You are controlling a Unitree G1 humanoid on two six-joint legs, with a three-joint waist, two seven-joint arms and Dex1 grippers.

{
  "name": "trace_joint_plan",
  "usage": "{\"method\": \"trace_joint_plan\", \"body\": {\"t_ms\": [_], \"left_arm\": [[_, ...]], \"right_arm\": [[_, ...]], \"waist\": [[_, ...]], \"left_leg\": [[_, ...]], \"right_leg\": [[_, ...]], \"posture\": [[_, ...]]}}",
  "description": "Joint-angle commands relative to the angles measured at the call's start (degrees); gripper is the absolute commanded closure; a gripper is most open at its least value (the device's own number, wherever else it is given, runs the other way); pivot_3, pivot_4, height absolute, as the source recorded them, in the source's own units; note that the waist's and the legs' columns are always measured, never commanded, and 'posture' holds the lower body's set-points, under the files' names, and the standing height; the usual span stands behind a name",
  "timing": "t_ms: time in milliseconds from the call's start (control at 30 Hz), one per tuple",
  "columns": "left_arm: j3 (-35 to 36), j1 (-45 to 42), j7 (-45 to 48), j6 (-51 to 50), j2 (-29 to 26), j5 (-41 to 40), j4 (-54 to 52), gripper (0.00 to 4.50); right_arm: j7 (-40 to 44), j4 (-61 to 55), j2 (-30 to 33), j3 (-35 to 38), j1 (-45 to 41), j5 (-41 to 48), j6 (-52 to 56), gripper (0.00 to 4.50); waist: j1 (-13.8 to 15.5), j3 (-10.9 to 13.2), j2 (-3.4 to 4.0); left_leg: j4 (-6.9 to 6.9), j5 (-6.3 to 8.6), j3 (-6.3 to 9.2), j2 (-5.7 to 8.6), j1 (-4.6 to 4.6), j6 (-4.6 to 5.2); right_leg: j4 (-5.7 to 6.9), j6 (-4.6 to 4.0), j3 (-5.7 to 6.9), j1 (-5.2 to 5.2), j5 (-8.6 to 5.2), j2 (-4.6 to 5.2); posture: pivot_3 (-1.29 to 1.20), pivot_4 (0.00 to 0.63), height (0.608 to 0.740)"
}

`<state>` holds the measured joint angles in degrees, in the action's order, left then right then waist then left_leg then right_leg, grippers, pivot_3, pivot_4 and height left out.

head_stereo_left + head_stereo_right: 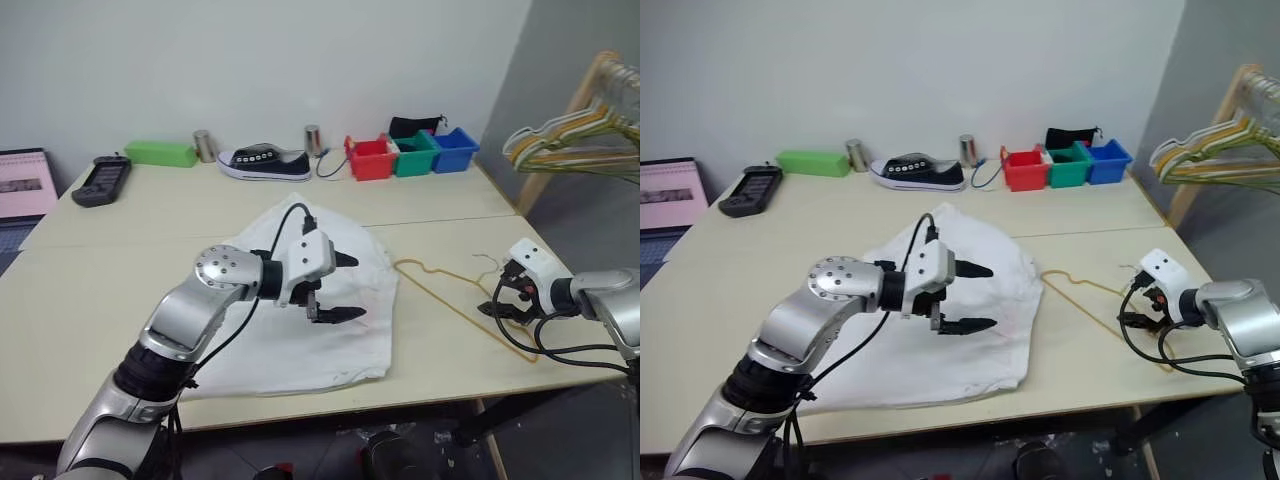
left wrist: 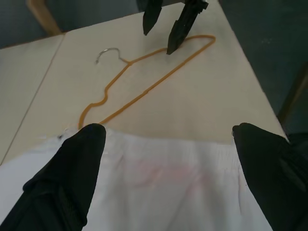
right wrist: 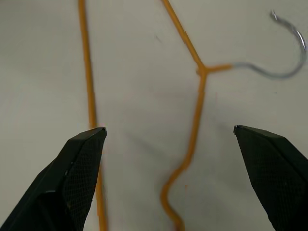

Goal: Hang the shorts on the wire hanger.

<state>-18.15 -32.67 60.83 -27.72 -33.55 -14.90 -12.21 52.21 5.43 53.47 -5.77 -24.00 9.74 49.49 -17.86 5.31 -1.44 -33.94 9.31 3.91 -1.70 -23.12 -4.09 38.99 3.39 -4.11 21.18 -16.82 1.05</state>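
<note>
My right gripper grabs the hanger by its golden wire body below the hook (image 3: 190,154) next, to slip the wire hanger into the shorts.
The white shorts (image 1: 300,330) lie spread flat on the middle of the table. My left gripper (image 1: 350,288) hovers over their right part, open and empty, pointing toward the wire hanger. The golden wire hanger (image 1: 450,301) lies flat on the table just right of the shorts, its small hook (image 2: 109,51) away from the fabric. My right gripper (image 1: 500,302) stands open above the hanger's outer end, near the table's right edge. In the right wrist view the hanger's neck (image 3: 197,110) lies on the table between my spread fingers (image 3: 86,173), untouched.
A black sneaker (image 1: 265,162), two metal cans and a green box (image 1: 160,153) line the back of the table. Red, green and blue bins (image 1: 410,155) stand at the back right. A wooden rack with bunched hangers (image 1: 570,140) stands beyond the right edge. A black handset (image 1: 102,180) lies at the back left.
</note>
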Motion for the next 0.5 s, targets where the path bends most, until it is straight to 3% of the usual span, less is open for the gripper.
{"method": "trace_joint_plan", "body": {"t_ms": [33,267,500], "left_arm": [[-1.20,-2.19,0.04,2.71,1.68,1.74,1.99,0.02],[-1.85,-2.21,-1.13,3.26,4.10,3.32,3.16,0.02],[-1.06,-2.91,-1.22,2.30,4.23,3.33,2.85,0.00]], "right_arm": [[0.49,6.21,0.10,-1.52,-1.96,-2.55,-4.74,0.00],[3.02,15.74,0.10,-4.21,-3.33,-5.19,-9.70,0.00],[7.34,17.76,-2.22,-5.67,-5.58,-4.74,-10.74,1.45]], "waist": [[-1.43,0.01,-0.02],[-4.58,0.03,-0.06],[-4.71,0.05,-0.18]], "left_leg": [[0.00,0.00,0.00,0.01,0.06,0.00],[-0.01,-0.01,0.00,0.03,0.35,0.01],[-0.01,0.00,0.14,0.05,0.68,0.00]], "right_leg": [[-0.01,-0.04,0.00,-0.08,-0.03,0.01],[-0.03,-0.27,-0.03,-0.44,-0.16,0.03],[-0.35,-0.25,0.02,-0.95,-0.19,0.03]], "posture": [[-0.32,0.028,0.740],[-0.32,0.035,0.740],[-0.30,0.038,0.740]]}}
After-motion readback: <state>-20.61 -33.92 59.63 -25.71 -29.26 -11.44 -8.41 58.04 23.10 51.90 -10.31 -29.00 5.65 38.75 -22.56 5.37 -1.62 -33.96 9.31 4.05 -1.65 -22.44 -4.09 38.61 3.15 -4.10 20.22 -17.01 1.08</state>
